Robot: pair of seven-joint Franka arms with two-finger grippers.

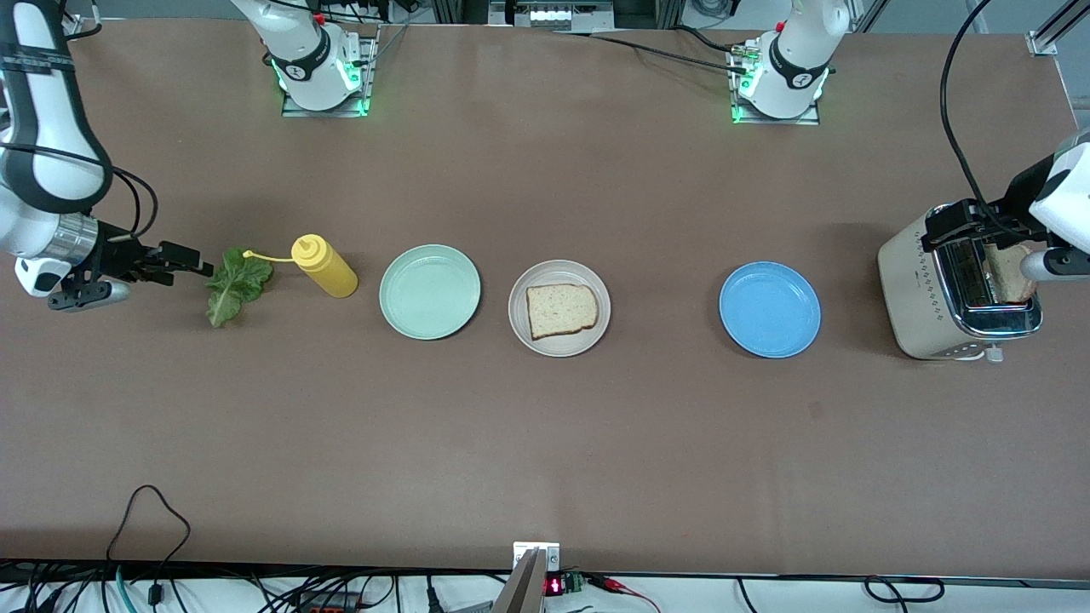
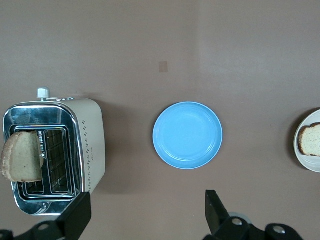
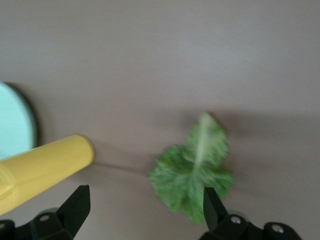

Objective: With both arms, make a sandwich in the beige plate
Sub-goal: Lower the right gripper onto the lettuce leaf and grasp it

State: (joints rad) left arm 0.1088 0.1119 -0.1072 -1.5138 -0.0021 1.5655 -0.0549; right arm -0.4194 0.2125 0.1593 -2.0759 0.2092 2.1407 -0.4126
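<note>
I should grab the lettuce leaf by its pale stem with my right gripper next. The leaf should then top the bread slice on the beige plate.
The beige plate sits mid-table with one bread slice on it; both also show at the edge of the left wrist view, the plate and the slice. A second bread slice stands in the toaster, also seen in the left wrist view. The green lettuce leaf lies at the right arm's end of the table. My right gripper is open and empty just beside the leaf, its own point in the right wrist view. My left gripper is open and empty by the toaster.
A yellow squeeze bottle stands upright beside the lettuce, close to my right gripper. A mint-green plate sits between bottle and beige plate. A blue plate lies between beige plate and toaster.
</note>
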